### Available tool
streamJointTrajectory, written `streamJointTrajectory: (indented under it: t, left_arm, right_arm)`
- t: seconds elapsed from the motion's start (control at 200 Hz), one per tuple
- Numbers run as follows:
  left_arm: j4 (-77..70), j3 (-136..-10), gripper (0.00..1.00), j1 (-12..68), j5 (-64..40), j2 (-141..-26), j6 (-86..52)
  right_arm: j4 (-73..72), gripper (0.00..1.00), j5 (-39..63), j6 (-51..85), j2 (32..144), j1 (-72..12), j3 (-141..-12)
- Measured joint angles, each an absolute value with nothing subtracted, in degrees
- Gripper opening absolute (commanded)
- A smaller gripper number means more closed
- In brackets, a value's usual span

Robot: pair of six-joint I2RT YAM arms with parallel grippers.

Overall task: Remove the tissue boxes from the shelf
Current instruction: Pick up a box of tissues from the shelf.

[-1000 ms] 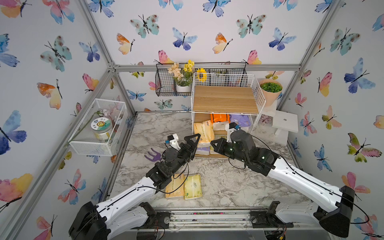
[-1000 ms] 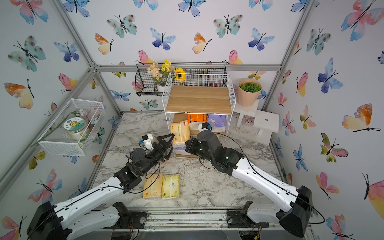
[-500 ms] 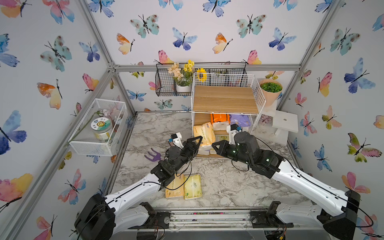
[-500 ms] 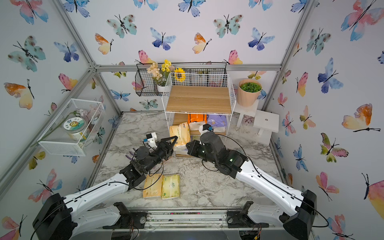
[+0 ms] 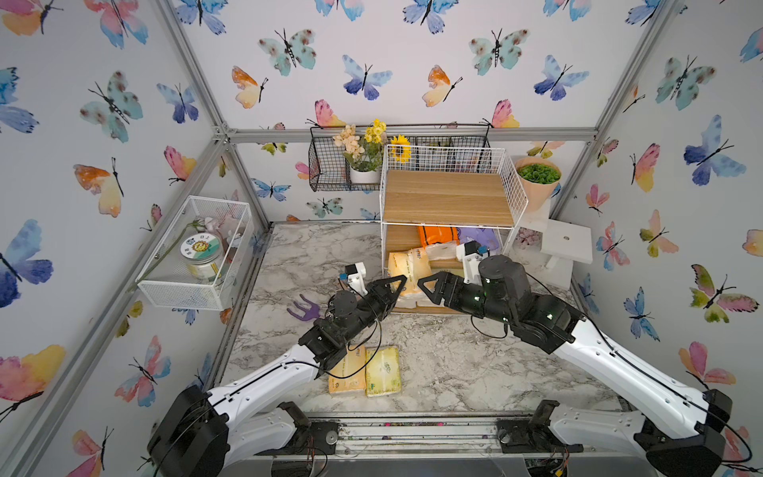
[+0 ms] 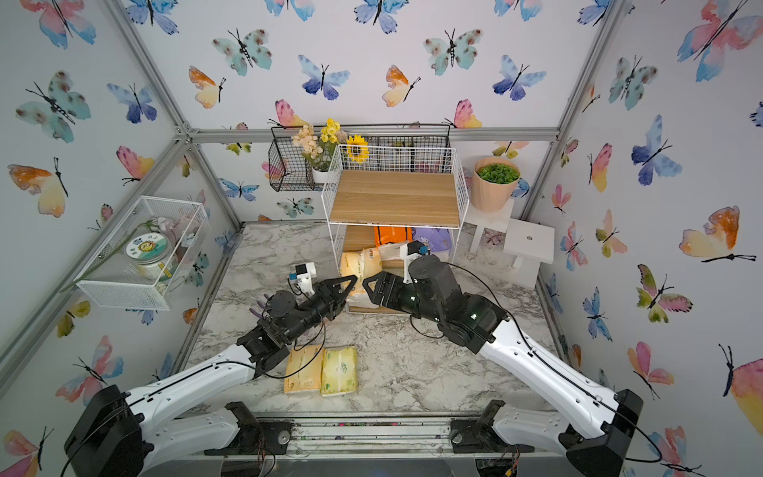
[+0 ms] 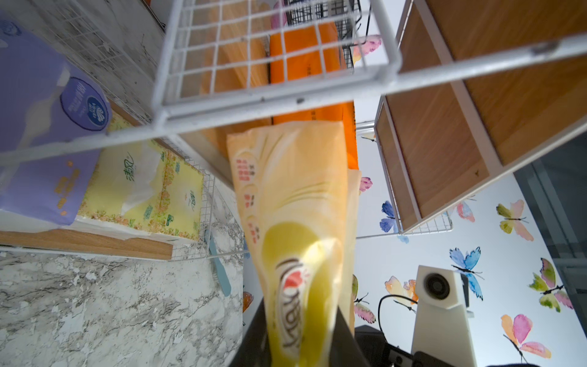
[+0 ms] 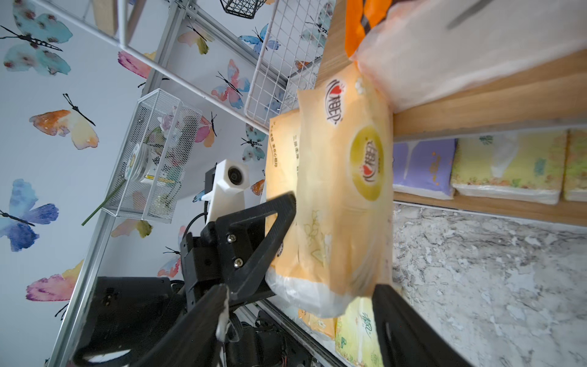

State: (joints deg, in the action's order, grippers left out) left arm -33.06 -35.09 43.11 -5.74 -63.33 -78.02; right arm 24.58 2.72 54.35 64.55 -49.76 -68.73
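Observation:
The fingers only reach the white lower edge, so my right gripper moves forward over the pack's body before it closes on the tissue pack.
A peach-yellow tissue pack stands on end at the front of the shelf, by its middle tier. My left gripper is shut on the pack's near end. A second pack of the same colour leans against it. My right gripper stands open, with a finger on each side of the pack's lower end and gaps showing. On the shelf sit an orange pack, a lilac one and a yellow-green one. Two packs lie on the table in front.
A black wire basket with flowers hangs behind the shelf. A white mesh basket with a jar is on the left wall. A potted plant and white stools stand at the right. A purple hand-shaped toy lies on the marble.
My left gripper moved up to the shelf front and closed on the peach-yellow pack. My right gripper, shut a second ago, has opened.

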Motion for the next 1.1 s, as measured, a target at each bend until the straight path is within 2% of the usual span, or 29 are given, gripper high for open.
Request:
streamJointTrajectory:
  t: [0.385,0.796,1.101]
  left_arm:
    - [-34.5,-30.8,0.16,43.1,-14.4,-58.2,-75.2]
    - [-34.8,-29.3,0.17,43.1,-13.1,-57.1,-75.2]
    - [-34.9,-29.4,0.16,43.1,-12.8,-54.2,-75.2]
  right_arm:
    - [22.1,0.8,2.1,59.6,59.4,-48.8,-61.8]
    - [10.6,0.77,5.1,62.8,62.2,-46.7,-58.2]
    - [9.6,0.78,7.8,63.5,61.9,-45.0,-55.5]
